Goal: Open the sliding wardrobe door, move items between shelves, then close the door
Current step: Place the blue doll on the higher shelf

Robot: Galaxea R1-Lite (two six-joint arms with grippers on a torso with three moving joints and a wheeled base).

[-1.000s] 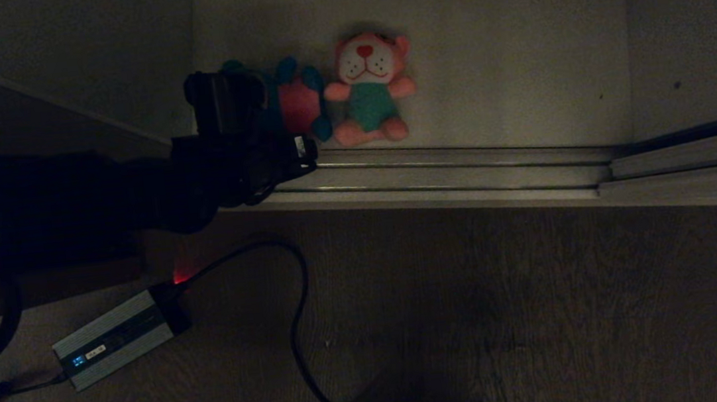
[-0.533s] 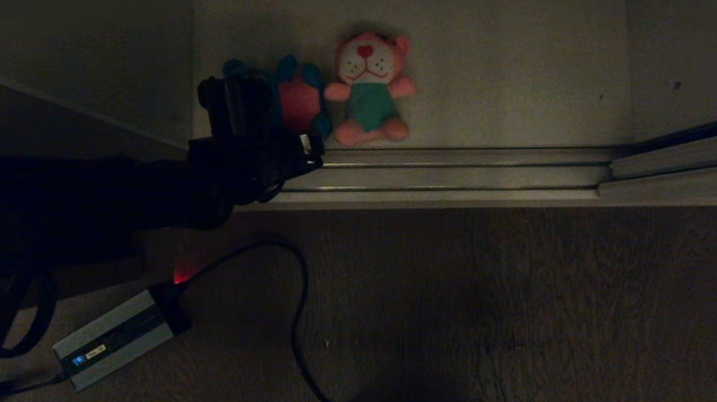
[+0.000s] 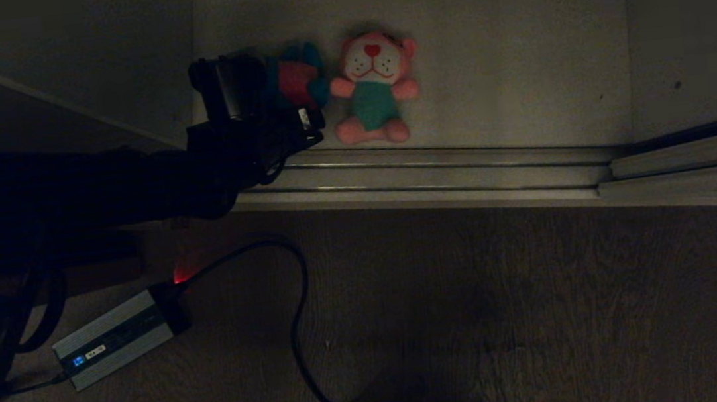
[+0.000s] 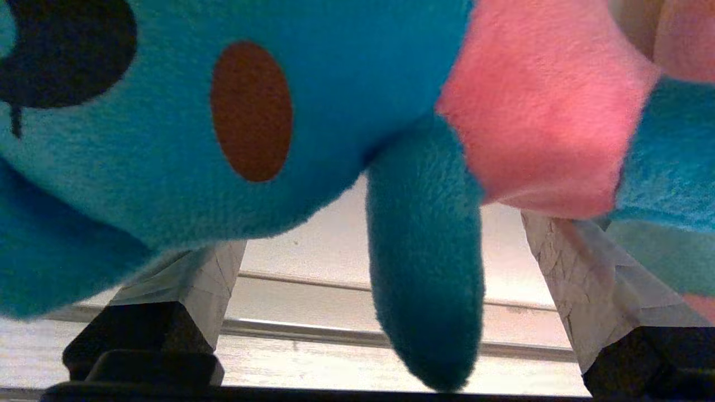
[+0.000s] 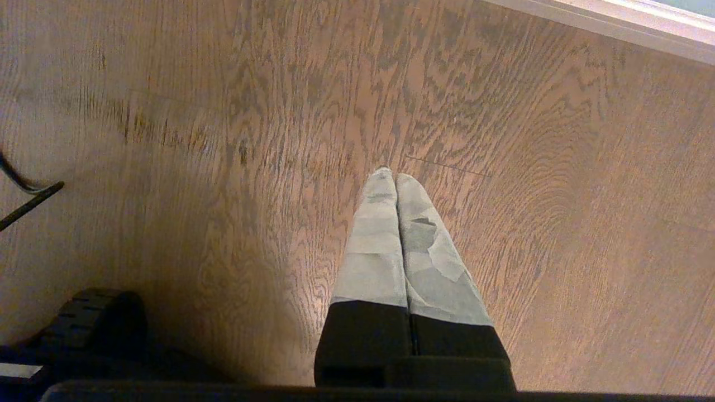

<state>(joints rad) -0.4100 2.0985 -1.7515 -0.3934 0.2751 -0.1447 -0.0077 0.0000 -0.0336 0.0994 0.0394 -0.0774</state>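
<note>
The teal-blue plush toy will go to another shelf. I should next grip it with my left gripper by its neck (image 4: 439,107) above the pink shirt (image 4: 549,114).
A teal-blue plush toy (image 3: 299,80) in a pink shirt lies on the off-white bottom shelf (image 3: 519,77) of the wardrobe. A pink plush toy (image 3: 375,89) with a white face and teal shirt sits right beside it. My left gripper (image 3: 254,92) reaches in over the track and stands open. In the left wrist view the teal-blue plush toy (image 4: 167,139) fills the space ahead of my left gripper (image 4: 385,223) and covers both fingertips; one limb hangs between the fingers (image 4: 581,285). The grey sliding wardrobe door (image 3: 693,26) stands at the right. My right gripper (image 5: 391,176) hangs shut over the wood floor.
A ribbed pale metal floor track (image 3: 462,177) runs along the shelf's front edge. On the wood floor (image 3: 544,315) lie a grey power brick (image 3: 113,336) and a looping black cable (image 3: 300,340). A wardrobe panel (image 3: 51,67) borders the shelf on the left.
My left gripper has pushed further into the wardrobe. The teal-blue toy has tipped and shifted back with it, and the pink toy has been nudged slightly to the right.
</note>
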